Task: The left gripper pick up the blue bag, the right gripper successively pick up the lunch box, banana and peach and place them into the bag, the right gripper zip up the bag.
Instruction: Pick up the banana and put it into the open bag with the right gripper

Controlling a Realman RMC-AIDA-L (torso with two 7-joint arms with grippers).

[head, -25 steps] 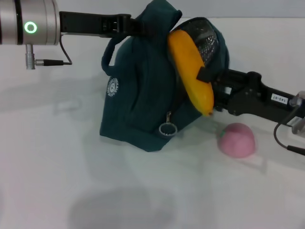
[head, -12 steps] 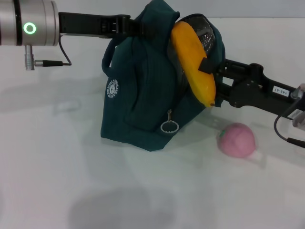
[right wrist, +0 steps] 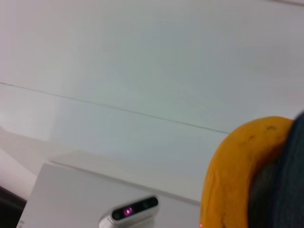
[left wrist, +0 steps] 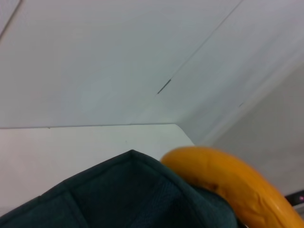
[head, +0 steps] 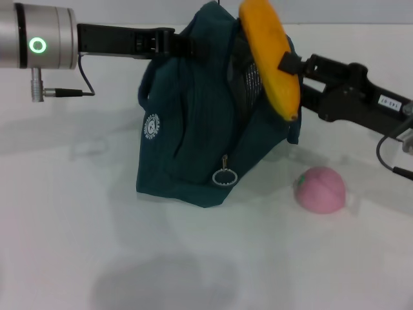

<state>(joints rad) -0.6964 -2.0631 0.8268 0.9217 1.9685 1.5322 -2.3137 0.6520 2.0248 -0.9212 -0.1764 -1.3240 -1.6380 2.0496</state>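
Observation:
The banana point(head: 284, 106) is already up against the bag's opening, so it's time for the robot's right gripper to open and let it go into the bag.
The blue bag point(head: 200, 139) stands on the white table, held up at its top by my left gripper point(head: 187, 42), which is shut on the fabric by a handle. My right gripper point(head: 293, 74) is shut on the yellow-orange banana point(head: 271, 58), holding it nearly upright at the bag's open mouth, its upper end above the rim. The bag's edge point(left wrist: 123, 190) and the banana point(left wrist: 232, 183) fill the near part of the left wrist view. The right wrist view shows the banana point(right wrist: 237, 175) close up. The pink peach point(head: 321, 189) lies on the table right of the bag. The lunch box is out of view.
A silver zipper ring point(head: 224, 177) hangs on the bag's front, low down. A round white logo point(head: 151, 126) marks its left side. The white table point(head: 77, 245) stretches in front of the bag.
My right gripper has lifted the banana up and slightly right, from lying across the bag's opening to being held higher over it, with the banana's lower end over the bag's right side. The bag's top has shifted a little. The peach has stayed put.

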